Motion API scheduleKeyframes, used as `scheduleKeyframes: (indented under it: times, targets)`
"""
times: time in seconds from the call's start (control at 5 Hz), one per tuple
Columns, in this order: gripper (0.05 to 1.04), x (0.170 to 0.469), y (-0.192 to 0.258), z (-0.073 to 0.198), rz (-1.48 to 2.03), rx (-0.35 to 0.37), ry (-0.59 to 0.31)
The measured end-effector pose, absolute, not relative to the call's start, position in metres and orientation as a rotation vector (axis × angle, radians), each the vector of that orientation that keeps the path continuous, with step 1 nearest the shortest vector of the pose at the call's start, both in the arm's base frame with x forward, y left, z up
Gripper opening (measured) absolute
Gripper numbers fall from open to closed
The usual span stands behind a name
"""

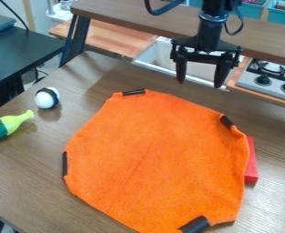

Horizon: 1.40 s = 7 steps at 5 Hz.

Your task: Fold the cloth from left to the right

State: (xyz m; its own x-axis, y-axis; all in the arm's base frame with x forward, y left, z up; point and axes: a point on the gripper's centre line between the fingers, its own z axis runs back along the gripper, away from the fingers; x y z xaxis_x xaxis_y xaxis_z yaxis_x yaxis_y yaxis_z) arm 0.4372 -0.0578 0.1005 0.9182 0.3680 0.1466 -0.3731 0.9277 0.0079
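Observation:
My gripper grabs the cloth [156, 159] by its edge beside the red block next, to fold the cloth over on itself.
The gripper [199, 82] hangs above the back of the table, open, its two black fingers pointing down and well apart with nothing between them. Below and in front of it, the orange cloth [156, 159] lies spread out on the wooden table, apart from the gripper. Black pieces mark the cloth's corners: one at the back left [133, 92], one at the back right [226, 121], one at the left edge [65, 164] and one at the front [195, 225].
A red block [251, 161] lies partly beneath the cloth's right edge. At the left are a white ball with a black band [46, 98] and a green-yellow bottle [8, 126]. Behind the table [22, 182] stand a sink and a stove [269, 77].

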Motion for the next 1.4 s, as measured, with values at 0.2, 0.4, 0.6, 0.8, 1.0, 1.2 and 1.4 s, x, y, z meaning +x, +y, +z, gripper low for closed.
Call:
scheduleKeyframes:
  times: [0.2, 0.4, 0.6, 0.8, 1.0, 1.2, 1.4]
  targets:
    - [0.999, 0.436, -0.059, 0.081, 0.379, 0.042, -0.097]
    - [1.000, 0.441, -0.071, 0.036, 0.340, -0.071, 0.033]
    - [0.999, 0.443, -0.074, 0.026, 0.488, -0.013, 0.007]
    - [0.999, 0.444, -0.090, 0.011, 0.500, -0.025, -0.046]
    - [0.999, 0.442, -0.093, 0.007, 0.528, -0.052, -0.069]
    - [0.999, 0.446, -0.098, 0.023, 0.542, -0.102, -0.107]
    - [0.999, 0.445, -0.100, 0.025, 0.553, -0.119, -0.099]
